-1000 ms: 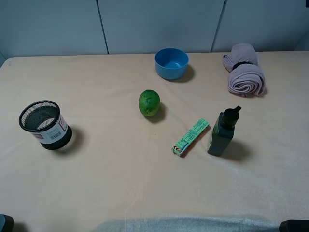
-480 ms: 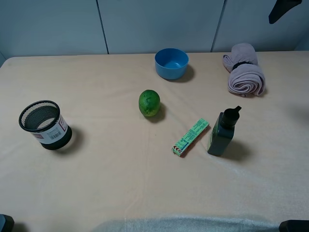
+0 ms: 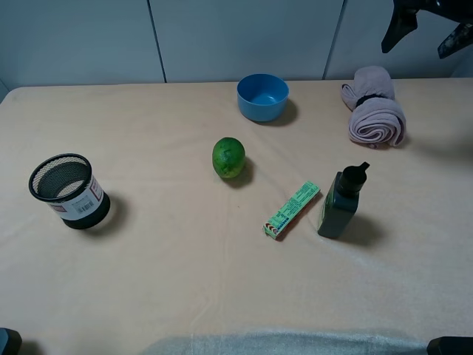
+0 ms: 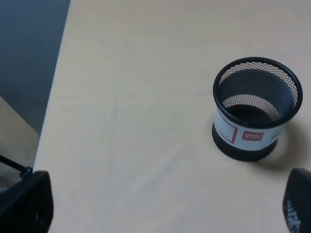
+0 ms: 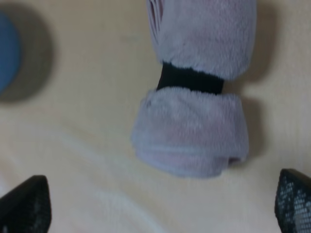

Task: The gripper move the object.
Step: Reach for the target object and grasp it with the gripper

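Next, my right gripper grabs the rolled lilac towel by its middle at the black band to move it.
A rolled lilac towel with a black band lies at the back right of the table. My right gripper hangs open high above it; in the right wrist view the towel lies between and beyond the two fingertips. My left gripper is open and empty near the table's left edge, a black mesh pen cup ahead of it. The cup stands at the left in the high view, where the left gripper is out of view.
A blue bowl stands at the back centre. A green fruit lies mid-table. A green gum pack and a dark green pump bottle sit right of centre. The table edge runs beside the left gripper.
My right gripper has come into the high view at the top right and moved left to hang over the towel. Nothing on the table has moved.
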`<action>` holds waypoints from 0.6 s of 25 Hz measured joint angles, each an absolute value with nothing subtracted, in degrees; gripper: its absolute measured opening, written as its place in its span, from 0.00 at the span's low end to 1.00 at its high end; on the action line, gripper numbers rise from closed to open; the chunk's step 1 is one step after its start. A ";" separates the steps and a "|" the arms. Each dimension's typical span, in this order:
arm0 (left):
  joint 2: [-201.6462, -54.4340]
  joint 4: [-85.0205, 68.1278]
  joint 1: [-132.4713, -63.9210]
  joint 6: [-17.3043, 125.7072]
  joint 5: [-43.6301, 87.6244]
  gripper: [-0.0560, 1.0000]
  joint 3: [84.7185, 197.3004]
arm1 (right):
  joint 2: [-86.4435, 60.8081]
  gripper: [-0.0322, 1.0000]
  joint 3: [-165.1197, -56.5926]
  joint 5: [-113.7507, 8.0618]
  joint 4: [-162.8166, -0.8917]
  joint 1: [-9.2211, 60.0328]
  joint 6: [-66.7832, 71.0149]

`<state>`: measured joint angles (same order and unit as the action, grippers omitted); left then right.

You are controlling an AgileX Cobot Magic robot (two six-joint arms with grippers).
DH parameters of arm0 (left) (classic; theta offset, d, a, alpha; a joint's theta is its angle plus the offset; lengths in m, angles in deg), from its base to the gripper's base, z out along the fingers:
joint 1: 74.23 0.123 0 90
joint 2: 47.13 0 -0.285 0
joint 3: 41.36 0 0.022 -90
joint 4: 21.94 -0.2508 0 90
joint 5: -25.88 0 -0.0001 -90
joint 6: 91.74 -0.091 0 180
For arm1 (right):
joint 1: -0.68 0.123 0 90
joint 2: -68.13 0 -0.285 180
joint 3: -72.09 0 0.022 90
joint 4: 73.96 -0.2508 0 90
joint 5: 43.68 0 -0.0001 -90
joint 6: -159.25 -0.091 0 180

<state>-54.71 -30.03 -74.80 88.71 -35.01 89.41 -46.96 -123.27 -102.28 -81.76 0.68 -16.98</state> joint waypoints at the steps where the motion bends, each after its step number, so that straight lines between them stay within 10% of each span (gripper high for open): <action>1: -54.71 -30.03 -74.80 88.71 -35.01 0.94 89.41 | -47.80 0.70 -123.58 -101.80 -81.76 0.68 -16.98; 15: -54.71 -30.03 -74.80 88.71 -35.01 0.94 89.41 | -58.98 0.70 -123.98 -92.04 -81.20 0.68 -15.70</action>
<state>-54.71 -30.03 -74.80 88.71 -35.01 89.41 -58.98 -123.98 -92.04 -81.20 0.68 -15.70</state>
